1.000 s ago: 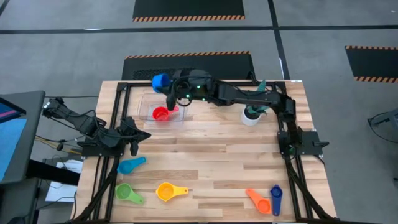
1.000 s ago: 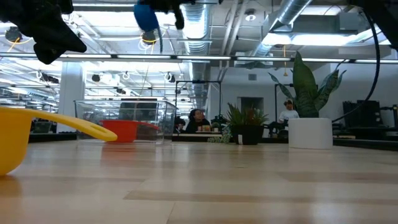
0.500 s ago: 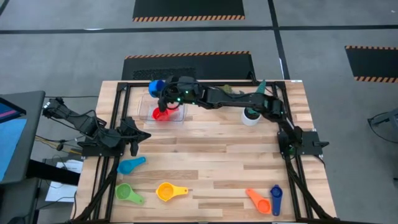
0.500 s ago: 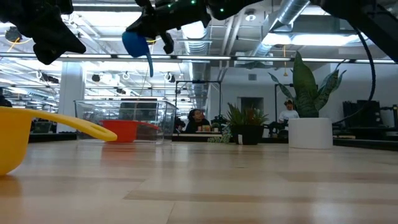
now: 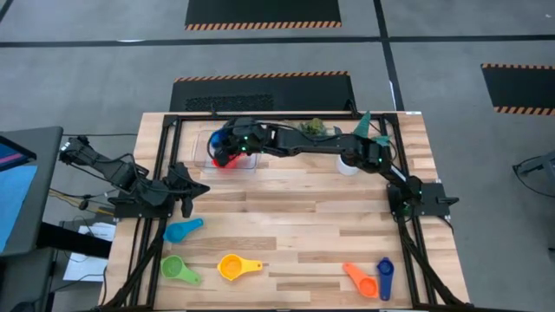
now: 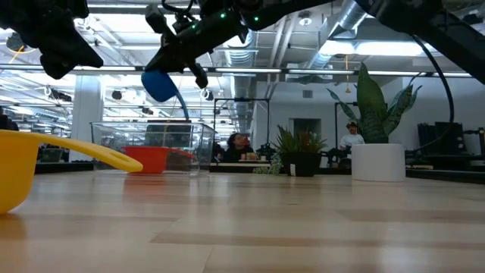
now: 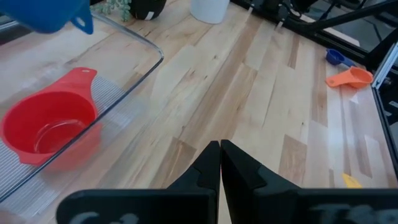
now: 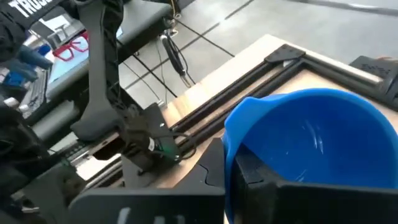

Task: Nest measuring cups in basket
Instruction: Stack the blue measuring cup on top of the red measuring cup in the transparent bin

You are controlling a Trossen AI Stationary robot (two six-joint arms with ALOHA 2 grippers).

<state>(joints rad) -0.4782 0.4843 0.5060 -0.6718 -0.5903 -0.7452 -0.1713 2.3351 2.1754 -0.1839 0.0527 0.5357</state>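
Note:
The blue cup has its bowl (image 5: 217, 139) still high above the red cup. I should lower it about 8 cm into the red cup (image 5: 230, 162) before I let go with my right gripper.
My right gripper (image 5: 232, 147) reaches across the table to the far-left area and is shut on the blue cup (image 5: 220, 139), which hangs in the air above the clear basket (image 5: 205, 149). The low view shows that cup (image 6: 161, 85) over the basket (image 6: 151, 140). The red cup (image 7: 50, 127) sits upright on the basket's floor. Light blue (image 5: 182, 230), green (image 5: 178, 269), yellow (image 5: 236, 266), orange (image 5: 360, 277) and dark blue (image 5: 384, 277) cups lie on the near part of the table. My left gripper (image 5: 186, 203) waits at the left side, shut on nothing (image 7: 220, 152). My right gripper pinches the blue cup's wall at the rim (image 8: 229, 146), one finger (image 8: 252, 168) inside the bowl and the other finger (image 8: 205, 174) outside. The cup is lifted clear and tilted, and its short handle (image 7: 83, 23) is free.
A white plant pot (image 5: 349, 163) stands under my right arm, right of the basket. The yellow cup (image 6: 23, 163) looms close in the low view. Black frame rails (image 5: 165, 156) run along the table's left and right sides. Bare wood lies across the table's middle.
My right gripper has come down with the blue cup from high above the basket toward it, shifting a little toward the near edge and tipping. The red cup and the other cups have stayed in place.

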